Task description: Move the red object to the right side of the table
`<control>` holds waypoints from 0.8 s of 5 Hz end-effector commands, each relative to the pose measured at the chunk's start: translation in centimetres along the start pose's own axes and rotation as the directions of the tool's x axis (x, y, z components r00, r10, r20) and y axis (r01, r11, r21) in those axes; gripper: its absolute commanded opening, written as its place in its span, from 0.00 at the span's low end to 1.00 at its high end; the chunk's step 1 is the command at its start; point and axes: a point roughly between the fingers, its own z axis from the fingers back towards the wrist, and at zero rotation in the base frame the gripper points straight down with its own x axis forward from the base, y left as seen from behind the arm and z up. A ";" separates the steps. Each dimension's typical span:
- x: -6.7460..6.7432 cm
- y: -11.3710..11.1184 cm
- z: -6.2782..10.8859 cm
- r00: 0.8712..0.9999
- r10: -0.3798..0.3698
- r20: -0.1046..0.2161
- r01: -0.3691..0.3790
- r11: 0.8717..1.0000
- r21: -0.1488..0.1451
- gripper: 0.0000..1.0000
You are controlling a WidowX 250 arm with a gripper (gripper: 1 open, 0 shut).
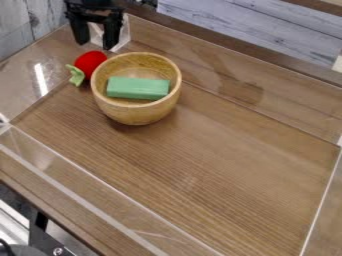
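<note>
I should next grab the strawberry-shaped toy by its rounded red body (pixel 90 62) with my gripper, so that I can carry it over to the right side of the table.
The red object (pixel 90 61), a small glossy strawberry-shaped toy with a green cap at its left, lies on the wood-grain table (pixel 214 150) at the far left, just left of the wooden bowl. My black gripper (pixel 96 40) hangs pointing down directly above and slightly behind the strawberry. Its jaws stand open, with nothing between them. The fingertips are a little above the toy and do not touch it.
A round wooden bowl (pixel 136 103) holding a green rectangular block (pixel 138 88) stands right beside the strawberry. Low clear acrylic walls (pixel 54 170) border the tabletop. A white plank wall runs along the back.
</note>
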 end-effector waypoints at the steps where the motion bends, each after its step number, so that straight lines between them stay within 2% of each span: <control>1: 0.8 -0.3 2.5 0.998 -0.027 0.059 0.025 0.999 0.030 1.00; 2: 1.0 -0.2 2.4 0.998 -0.042 0.054 0.041 0.999 0.028 1.00; 4: 0.3 0.0 1.9 0.989 -0.143 0.046 0.141 0.989 0.032 1.00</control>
